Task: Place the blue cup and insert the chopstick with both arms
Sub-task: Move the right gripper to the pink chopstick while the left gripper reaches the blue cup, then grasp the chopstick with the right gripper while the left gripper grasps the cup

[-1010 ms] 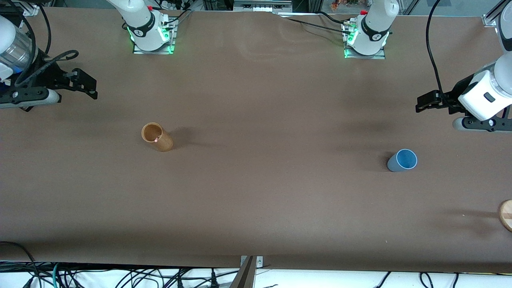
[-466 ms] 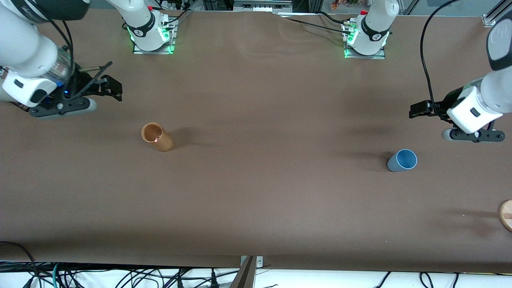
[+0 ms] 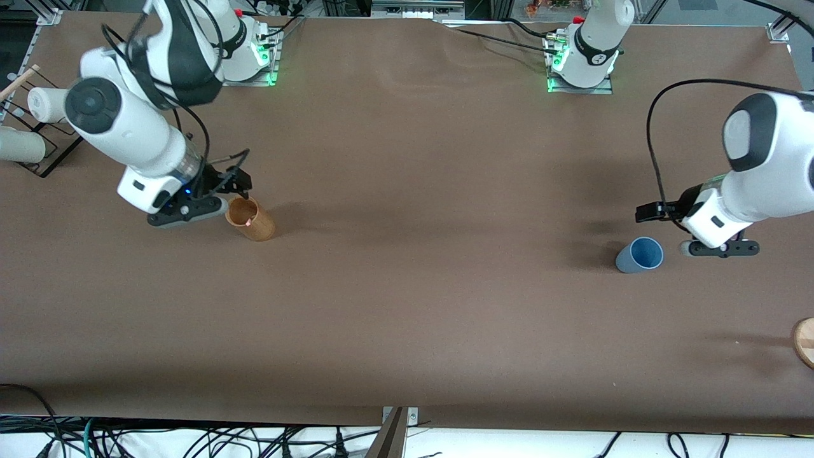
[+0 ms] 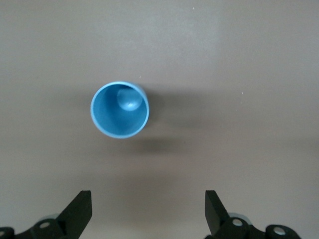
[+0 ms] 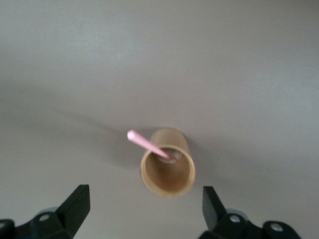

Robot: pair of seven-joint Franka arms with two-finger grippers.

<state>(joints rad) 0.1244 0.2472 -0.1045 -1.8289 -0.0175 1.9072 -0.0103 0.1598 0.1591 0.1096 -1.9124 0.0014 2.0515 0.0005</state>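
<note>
The left gripper grabs the blue cup by its rim next. Then it places the blue cup beside the tan wooden holder.
The blue cup stands upright on the table toward the left arm's end. In the left wrist view the blue cup shows from above. My left gripper hovers open and empty, just off the cup and not around it. The pink chopstick leans inside the tan wooden holder toward the right arm's end, its tip poking over the rim. My right gripper is open and empty, well above the holder.
A black wire rack with white cups stands at the table edge at the right arm's end. A round wooden disc lies at the edge at the left arm's end, nearer the camera than the blue cup.
Both arms swung in from the table's ends. The right gripper came above the wooden holder. The left gripper came down beside the blue cup. Cup, holder and chopstick have not moved.
</note>
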